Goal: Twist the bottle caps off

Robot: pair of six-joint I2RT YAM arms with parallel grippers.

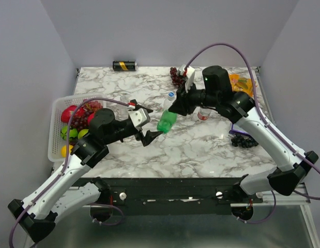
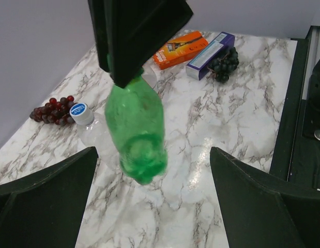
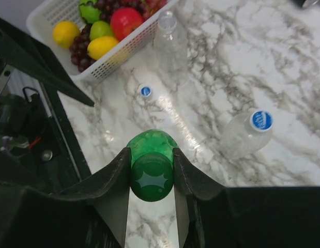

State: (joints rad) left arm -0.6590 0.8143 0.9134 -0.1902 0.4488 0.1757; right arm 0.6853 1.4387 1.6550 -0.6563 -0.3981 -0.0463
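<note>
The green cap (image 3: 151,177) should stay free to unscrew, so I should next grab the green bottle by its body (image 3: 152,141) from the base side with my left gripper.
The translucent green bottle (image 1: 166,122) hangs tilted above the table, base toward the left arm. My right gripper (image 3: 152,178) is shut on its green cap (image 3: 151,177), one finger pressing each side. My left gripper (image 2: 154,206) is open wide, and the green bottle's base (image 2: 143,165) hangs just beyond its fingers (image 2: 46,201) without touching them. A clear bottle with a blue cap (image 3: 242,135) stands on the marble behind. Another clear bottle (image 3: 170,44) stands capless beside the basket, with a loose blue cap (image 3: 145,91) near it. The red-label bottle (image 1: 203,115) is mostly hidden by my right arm.
A white basket (image 1: 55,129) of fruit sits at the left edge. Red grapes (image 2: 52,109) lie at the back, with dark grapes (image 2: 224,63), an orange box (image 2: 179,49) and a purple box (image 2: 210,51) on the right. A black-and-gold can (image 1: 124,65) lies against the back wall.
</note>
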